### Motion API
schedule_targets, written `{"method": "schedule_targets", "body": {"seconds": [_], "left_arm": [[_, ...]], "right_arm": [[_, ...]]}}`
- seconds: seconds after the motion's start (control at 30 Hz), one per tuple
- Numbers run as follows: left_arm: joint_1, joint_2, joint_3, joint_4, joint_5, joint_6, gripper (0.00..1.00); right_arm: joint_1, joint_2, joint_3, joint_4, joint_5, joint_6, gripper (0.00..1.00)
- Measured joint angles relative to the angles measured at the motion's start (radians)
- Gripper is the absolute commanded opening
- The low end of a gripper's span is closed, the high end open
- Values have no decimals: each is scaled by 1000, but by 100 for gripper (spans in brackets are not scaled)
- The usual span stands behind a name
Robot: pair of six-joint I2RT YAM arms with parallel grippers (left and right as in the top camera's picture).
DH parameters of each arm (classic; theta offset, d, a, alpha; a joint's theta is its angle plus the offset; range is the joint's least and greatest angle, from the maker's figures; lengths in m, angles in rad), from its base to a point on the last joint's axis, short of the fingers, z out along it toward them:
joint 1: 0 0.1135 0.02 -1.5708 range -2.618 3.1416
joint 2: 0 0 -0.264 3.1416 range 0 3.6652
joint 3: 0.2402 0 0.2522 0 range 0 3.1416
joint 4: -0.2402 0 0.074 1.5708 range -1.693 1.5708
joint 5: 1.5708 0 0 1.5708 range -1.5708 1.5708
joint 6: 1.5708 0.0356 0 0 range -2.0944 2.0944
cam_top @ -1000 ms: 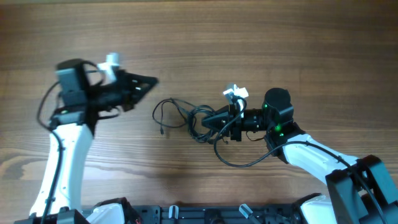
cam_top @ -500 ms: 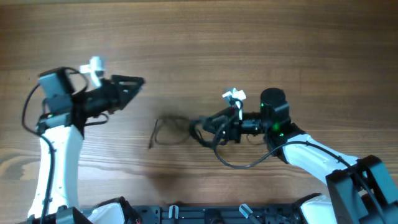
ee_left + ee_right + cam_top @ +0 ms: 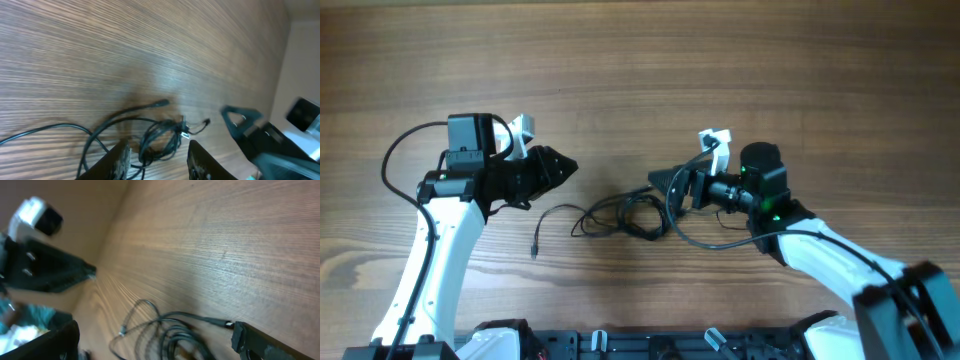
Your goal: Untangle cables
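My right gripper is to grab the cables at the tangle's edge [image 3: 664, 211] [image 3: 192, 337] next, which leaves the loops and the trailing plug end free for my left gripper to untangle.
The cables [image 3: 620, 215] lie in a loose black tangle on the wood table [image 3: 640, 60], between the two arms. One plug end [image 3: 534, 252] trails out to the left, and a strand [image 3: 705, 240] curves right under the right arm. My left gripper [image 3: 572, 167] points right, just up-left of the tangle. In the left wrist view the left gripper [image 3: 159, 160] is open and holds nothing, with the cables [image 3: 160, 137] on the table beyond it. My right gripper [image 3: 660, 182] points left at the tangle's right edge. The right gripper [image 3: 155, 342] is wide open over the cables [image 3: 170, 330].
The arms' base rail [image 3: 620, 342] runs along the table's front edge. The left arm's white link [image 3: 435, 260] stands at the left, and the right arm's link [image 3: 830, 265] reaches in from the lower right. Bare wood lies behind the tangle.
The right gripper opened and let go of the cables, which now lie lower and more to the left. The left arm swung right toward the tangle and its jaws parted.
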Motion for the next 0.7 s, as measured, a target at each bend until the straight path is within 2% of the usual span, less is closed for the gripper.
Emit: {"method": "schedule_targets", "body": {"seconds": [0.07,0.3,0.53,0.63,0.7], "left_arm": [[0,0,0,4,-42,-31,44],[0,0,0,10,-153,-129,50],[0,0,0,14,-182,-143,53],[0,0,0,14,-186,-146,55],[0,0,0,14,-186,-146,56]], "right_arm": [[3,-71,2,-105,23,106,100],[139,-135,2,-507,202,267,100],[357,-140,7,-616,486,409,99],[410,-99,56,-653,623,433,94],[421,-26,112,-647,677,436,85]]}}
